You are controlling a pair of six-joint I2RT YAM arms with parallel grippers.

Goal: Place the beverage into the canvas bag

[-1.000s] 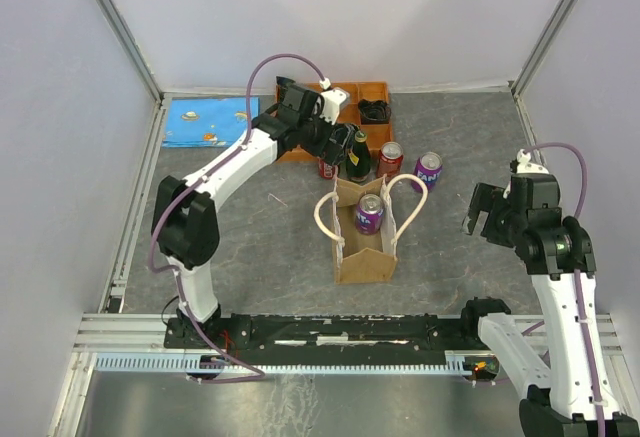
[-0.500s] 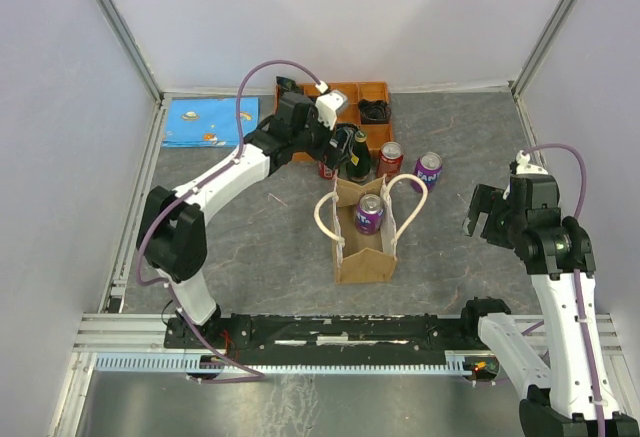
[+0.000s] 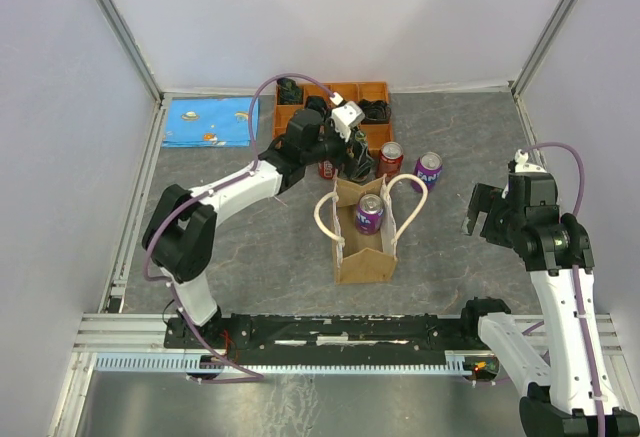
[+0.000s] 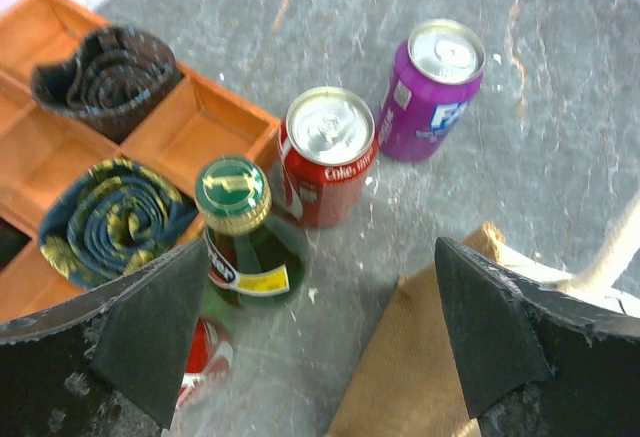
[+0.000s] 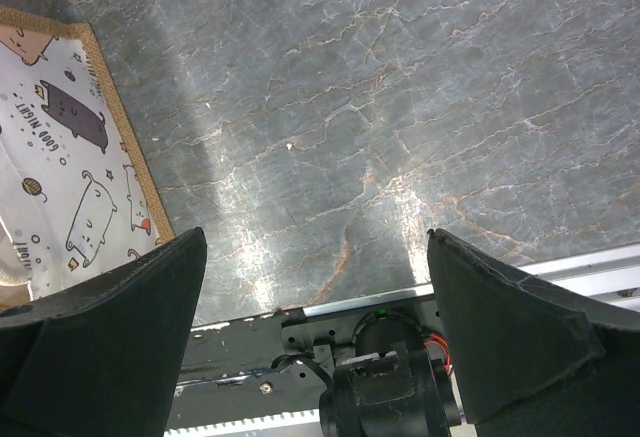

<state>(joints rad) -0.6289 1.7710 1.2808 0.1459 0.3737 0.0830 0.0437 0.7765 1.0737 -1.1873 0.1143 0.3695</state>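
I will pick up the green bottle by its neck (image 4: 246,229) with my left gripper next, so the bottle's base stays free to stand in the bag.
The tan canvas bag (image 3: 365,247) with cream loop handles stands mid-table, a purple can (image 3: 369,214) inside it. Behind it stand a green bottle (image 3: 360,163), a red can (image 3: 389,158), a purple can (image 3: 428,169) and another red can (image 3: 326,167). My left gripper (image 3: 352,153) is open and empty above the bottle and the bag's far edge. In the left wrist view its gripper (image 4: 320,357) frames the bottle (image 4: 240,232), red can (image 4: 325,152), purple can (image 4: 432,87) and bag edge (image 4: 450,367). My right gripper (image 3: 487,213) is open and empty, right of the bag.
An orange compartment tray (image 3: 375,91) with rolled ties stands at the back, also in the left wrist view (image 4: 200,122). A blue mat (image 3: 210,120) lies at the back left. The right wrist view shows a cat-print bag side (image 5: 60,187) and the rail at the table's near edge (image 5: 400,297).
My left arm has swung right and nearer, from over the orange tray to above the bottle and the bag's far edge. The right arm has not moved.
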